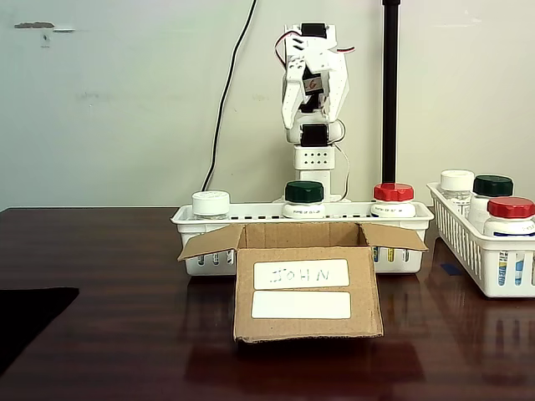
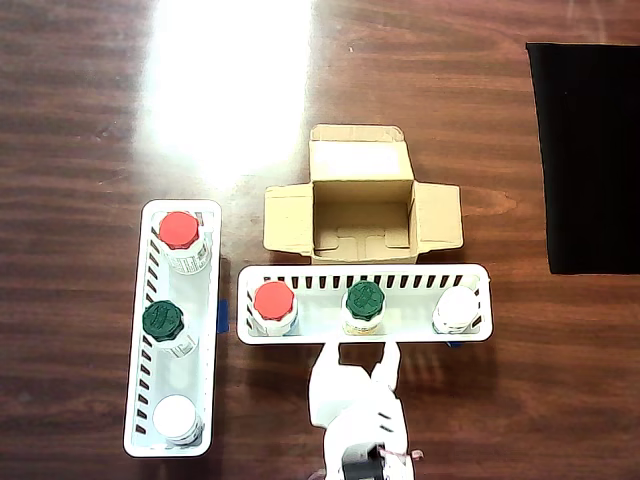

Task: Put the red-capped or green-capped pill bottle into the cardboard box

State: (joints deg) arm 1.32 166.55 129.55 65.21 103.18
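My gripper picks up the green-capped pill bottle by its green cap [image 1: 304,192] next, to fill the cardboard box [image 1: 305,288].
The cardboard box [image 1: 305,288] stands at the table's middle with its flaps spread; from above the cardboard box [image 2: 362,210] is empty inside. Behind it a long white basket [image 2: 400,280] holds a red-capped bottle [image 2: 273,300], a green-capped bottle [image 2: 364,300] and a white-capped bottle [image 2: 456,308]. In the fixed view the red cap [image 1: 394,194] is on the right and the green cap [image 1: 304,192] in the middle. My gripper [image 2: 357,352] hangs open just behind the basket, near the green-capped bottle, with nothing in it. The arm is folded up high, and the gripper [image 1: 313,113] sits well above the bottles.
A second white basket [image 2: 140,380] on the overhead view's right holds another red-capped [image 2: 179,232], green-capped [image 2: 163,320] and white-capped bottle [image 2: 176,417]. A black mat [image 2: 590,155] lies at the far left. A black pole [image 1: 389,92] stands behind the arm.
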